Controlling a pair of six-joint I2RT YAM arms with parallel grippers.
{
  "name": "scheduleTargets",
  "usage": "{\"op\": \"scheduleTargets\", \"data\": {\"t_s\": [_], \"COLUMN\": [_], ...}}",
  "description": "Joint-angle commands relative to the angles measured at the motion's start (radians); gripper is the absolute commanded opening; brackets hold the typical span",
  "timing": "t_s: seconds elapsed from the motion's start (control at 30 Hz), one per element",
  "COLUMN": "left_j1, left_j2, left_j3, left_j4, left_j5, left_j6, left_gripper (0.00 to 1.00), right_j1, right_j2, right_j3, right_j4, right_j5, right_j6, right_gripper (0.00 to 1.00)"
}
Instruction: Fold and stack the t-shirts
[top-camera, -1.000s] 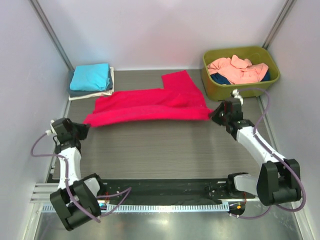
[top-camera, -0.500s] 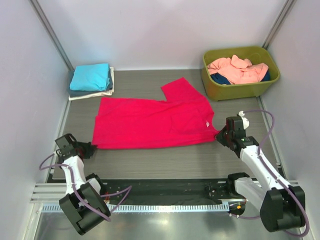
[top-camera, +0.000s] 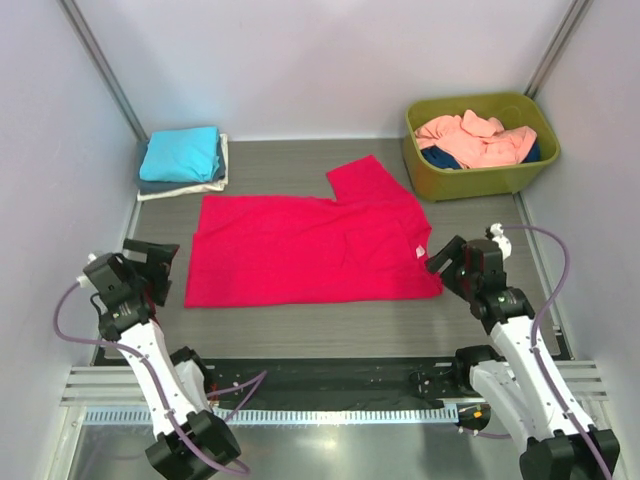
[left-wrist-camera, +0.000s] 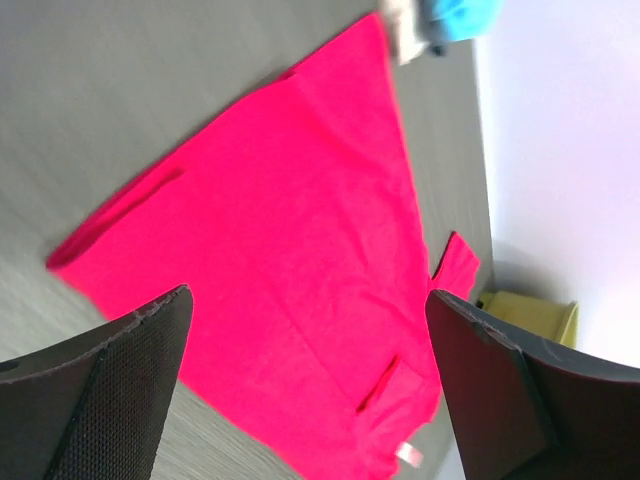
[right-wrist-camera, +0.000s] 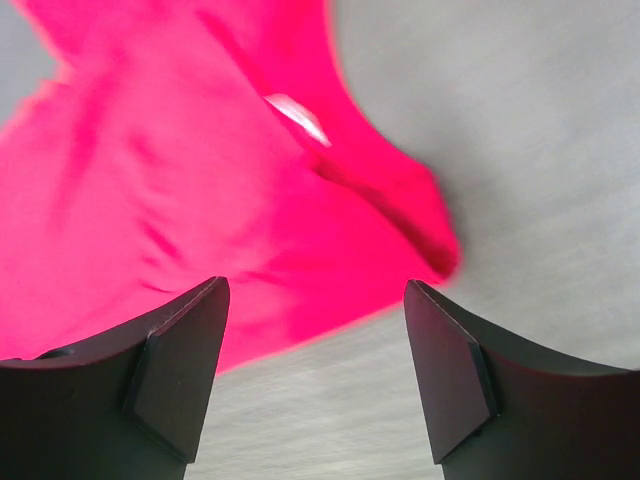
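Observation:
The right gripper grabs the crimson-pink t-shirt (top-camera: 310, 245) by its outward-pointing sleeve next, to fold that sleeve and the far side inward over the body of the t-shirt.
A crimson-pink t-shirt (top-camera: 310, 245) lies spread flat in the middle of the table, one sleeve pointing to the back. My left gripper (top-camera: 160, 270) hovers just off its near left corner, open and empty. In the left wrist view the shirt (left-wrist-camera: 290, 250) fills the space between the wide jaws of that gripper (left-wrist-camera: 308, 300). My right gripper (top-camera: 447, 262) is open beside the shirt's near right corner. The right wrist view shows the corner (right-wrist-camera: 200, 180) with its white label (right-wrist-camera: 297, 115) lying ahead of that gripper (right-wrist-camera: 315, 290). A folded stack topped by a turquoise t-shirt (top-camera: 182, 153) sits at the back left.
An olive-green tub (top-camera: 470, 183) stands at the back right, holding crumpled salmon-pink t-shirts (top-camera: 475, 140) over a dark blue one (top-camera: 440, 157). Walls close in on both sides. A black rail (top-camera: 320, 385) runs along the near edge between the arm bases.
The shirt was drawn toward the near edge and laid flat. Both grippers, shut on its corners before, have opened, let it go and lifted slightly away.

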Motion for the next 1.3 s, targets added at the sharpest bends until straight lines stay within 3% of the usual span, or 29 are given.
{"op": "scheduleTargets", "data": {"t_s": [0.0, 0.1, 0.17, 0.33, 0.47, 0.63, 0.77, 0.87, 1.0, 1.27], "left_j1": [0.007, -0.024, -0.037, -0.198, -0.2, -0.199, -0.202, -0.212, -0.219, -0.222], "left_j2": [0.013, 0.057, 0.098, 0.184, 0.296, 0.314, 0.264, 0.256, 0.255, 0.247], "left_j3": [0.104, 0.141, 0.171, 0.288, 0.264, 0.262, 0.251, 0.247, 0.247, 0.245], "left_j4": [-0.064, -0.049, -0.051, -0.117, -0.084, -0.092, -0.081, -0.081, -0.08, -0.078], "left_j5": [0.034, 0.046, 0.065, -0.198, -0.04, -0.033, -0.044, -0.042, -0.039, -0.033], "left_j6": [0.192, 0.253, 0.293, 0.422, 0.419, 0.419, 0.409, 0.407, 0.407, 0.407], "left_gripper": [1.0, 1.0, 1.0, 1.0, 1.0, 1.0, 1.0, 1.0, 1.0, 1.0], "right_j1": [0.017, 0.095, 0.203, 0.255, 0.255, 0.252, 0.233, 0.209, 0.189, 0.173], "right_j2": [0.052, 0.308, 0.507, 0.903, 1.218, 1.604, 1.822, 1.921, 1.955, 2.047], "right_j3": [0.154, 0.352, 0.537, 0.921, 1.334, 1.692, 1.999, 2.092, 2.058, 2.08], "right_j4": [0.131, 0.143, 0.135, 0.096, 0.04, 0.031, 0.025, 0.057, 0.167, 0.169], "right_j5": [-0.046, -0.008, 0.11, 0.149, 0.192, 0.252, 0.25, 0.238, 0.253, 0.209], "right_j6": [-0.087, -0.167, -0.204, -0.32, -0.399, -0.492, -0.52, -0.532, -0.597, -0.572], "right_gripper": [0.76, 0.75, 0.75, 0.76, 0.77, 0.82, 0.89, 0.92, 0.95, 0.92]}}
